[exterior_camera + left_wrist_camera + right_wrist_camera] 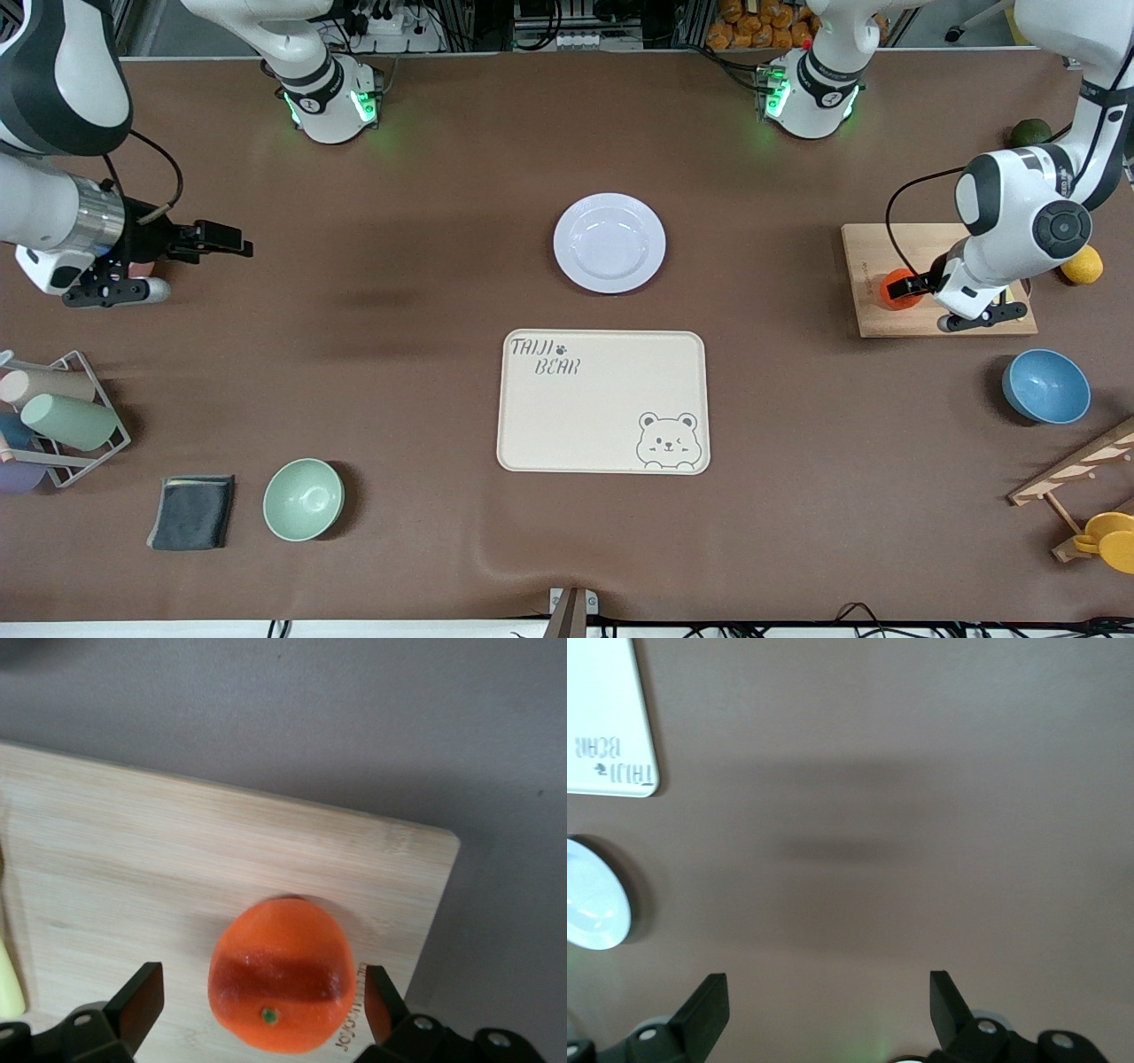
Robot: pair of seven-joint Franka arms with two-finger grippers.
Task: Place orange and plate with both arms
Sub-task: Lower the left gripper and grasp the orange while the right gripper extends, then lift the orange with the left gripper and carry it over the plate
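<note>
I should next pick up the orange (pixel 891 293) by its round sides with my left gripper. Then I can put the orange on the plate (pixel 609 242).
The orange (pixel 891 293) sits on a wooden cutting board (pixel 939 257) at the left arm's end of the table. My left gripper (pixel 905 287) is down at it, open, with one finger on each side. In the left wrist view the orange (pixel 282 974) lies between the fingertips (pixel 142 997), a small gap on each side. The pale plate (pixel 609 242) lies at mid-table, farther from the front camera than the bear-print tray (pixel 602 400). My right gripper (pixel 214 250) hovers open and empty over bare table at the right arm's end; its wrist view shows the plate (pixel 589 908).
A lemon (pixel 1082 264) and a dark green fruit (pixel 1030 133) lie beside the board. A blue bowl (pixel 1046 385) and a wooden rack (pixel 1076 478) are nearer the camera. A cup rack (pixel 62 416), a grey cloth (pixel 191 511) and a green bowl (pixel 303 499) sit at the right arm's end.
</note>
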